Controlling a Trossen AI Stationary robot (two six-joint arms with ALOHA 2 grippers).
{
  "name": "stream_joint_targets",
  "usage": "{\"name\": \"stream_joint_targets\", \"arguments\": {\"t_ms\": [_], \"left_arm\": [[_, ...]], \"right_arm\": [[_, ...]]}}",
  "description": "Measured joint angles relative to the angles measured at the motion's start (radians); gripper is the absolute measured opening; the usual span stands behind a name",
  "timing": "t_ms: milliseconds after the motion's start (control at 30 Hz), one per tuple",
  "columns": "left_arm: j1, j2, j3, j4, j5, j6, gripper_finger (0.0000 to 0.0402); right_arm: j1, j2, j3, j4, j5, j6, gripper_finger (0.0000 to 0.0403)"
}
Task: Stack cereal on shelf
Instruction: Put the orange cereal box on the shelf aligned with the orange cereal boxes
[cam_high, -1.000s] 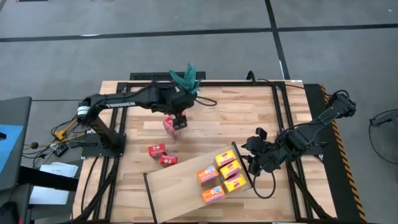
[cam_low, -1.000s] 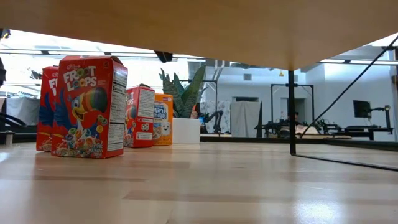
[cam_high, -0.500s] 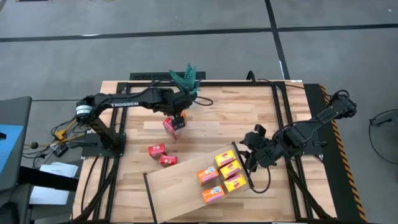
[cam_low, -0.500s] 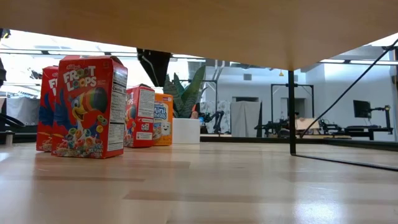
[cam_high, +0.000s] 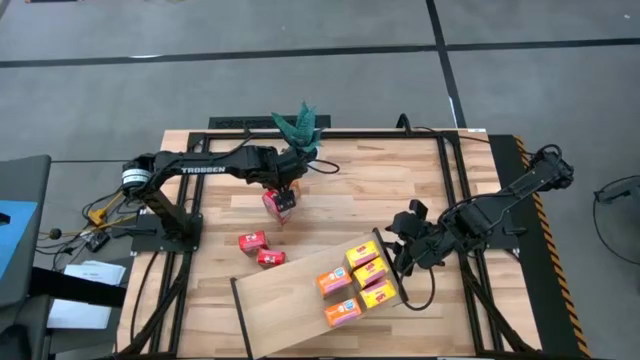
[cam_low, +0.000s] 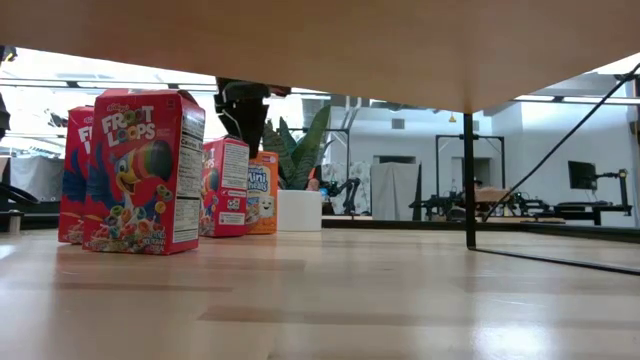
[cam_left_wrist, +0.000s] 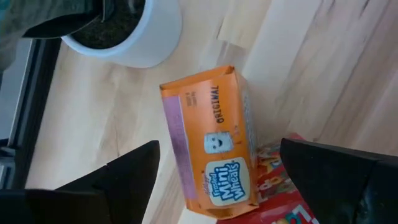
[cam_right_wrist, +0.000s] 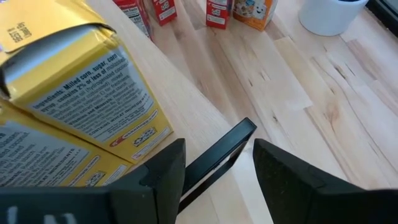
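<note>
The orange box (cam_left_wrist: 211, 149) has the fingers of my left gripper reaching down on either side of it, near the red box (cam_left_wrist: 280, 208), so my left gripper should close now.
The shelf (cam_high: 290, 305) is a light-wood board with black rails at the table's near edge; several orange and yellow cereal boxes (cam_high: 355, 283) lie on its right half. Two red boxes (cam_high: 251, 240) (cam_high: 270, 258) stand on the tabletop left of it. An orange Mini-Wheats box (cam_left_wrist: 211, 149) stands upright against a red box (cam_left_wrist: 280, 199). My left gripper (cam_high: 283, 190) is open just above this pair, a finger on either side of the orange box. My right gripper (cam_high: 403, 247) is open at the shelf's right end, its fingers on either side of the black rail (cam_right_wrist: 217, 155).
A white pot (cam_left_wrist: 124, 31) with a green plant (cam_high: 298, 127) stands just beyond the orange box, toward the far edge. In the low view the shelf board (cam_low: 320, 40) spans overhead, with a Froot Loops box (cam_low: 140, 170) nearest. Bare tabletop (cam_high: 390, 180) lies between the arms.
My left gripper has drawn back a little to the left and come down over the orange box, showing larger in the low view. Its fingers have stayed open. The boxes and the shelf have not moved.
</note>
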Motion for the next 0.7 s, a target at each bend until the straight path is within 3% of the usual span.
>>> {"name": "stream_joint_targets", "arguments": {"t_ms": [133,433,700], "left_arm": [[0.0,0.0,0.0,0.001,0.016,-0.013,0.0317],[0.0,0.0,0.0,0.009,0.035,-0.02,0.024],[0.0,0.0,0.0,0.002,0.035,-0.025,0.0201]], "right_arm": [[0.0,0.0,0.0,0.0,0.0,0.0,0.0208],[0.0,0.0,0.0,0.0,0.0,0.0,0.0205],[0.0,0.0,0.0,0.0,0.0,0.0,0.0198]]}}
